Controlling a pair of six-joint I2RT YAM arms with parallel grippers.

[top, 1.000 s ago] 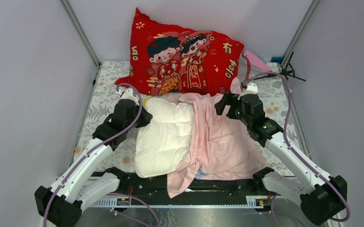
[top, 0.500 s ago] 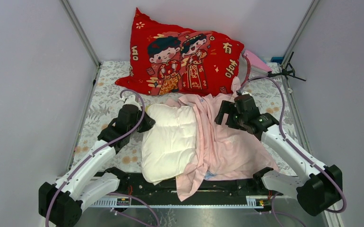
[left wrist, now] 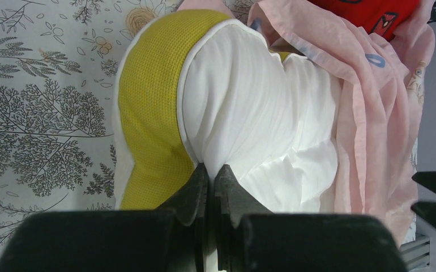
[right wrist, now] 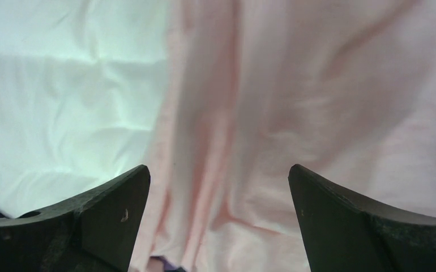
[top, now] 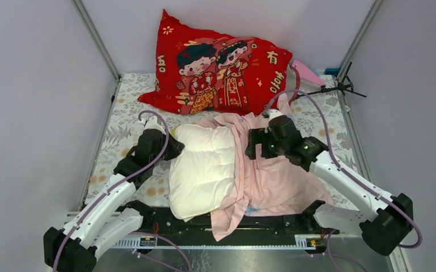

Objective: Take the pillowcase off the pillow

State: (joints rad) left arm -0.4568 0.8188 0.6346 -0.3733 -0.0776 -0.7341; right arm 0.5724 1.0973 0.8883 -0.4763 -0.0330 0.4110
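I should keep holding the pillow's pinched corner with my left gripper, because the pink pillowcase [top: 272, 170] is bunched over the pillow. I should pull the corner about 7 cm to the left and about 5 cm outward first, then let go.
The cream-white pillow [top: 204, 167] lies mid-table, its left part bare, with a yellow band [left wrist: 150, 113] at its corner. The pale pink pillowcase [top: 272, 170] is bunched over its right part and spreads to the right. My left gripper [top: 173, 147] is shut on a pinch of the pillow's white fabric [left wrist: 249, 107] at its upper left corner; its fingertips [left wrist: 201, 181] meet beside the yellow band. My right gripper [top: 252, 148] is open and empty, hovering just over the pink folds [right wrist: 272, 102] by the edge of the bare pillow [right wrist: 63, 85].
A big red cushion [top: 221, 71] printed with a cartoon couple leans on the back wall. A floral cloth [top: 114, 130] covers the table. Metal frame posts [top: 97, 39] stand at both back corners. A pink object and a black stand [top: 340, 85] sit at the back right.
My left gripper has pulled the pillow corner slightly nearer and rightward. My right gripper has moved left and nearer across the pillowcase, toward the pillow's edge. The pink cloth has shifted right slightly.
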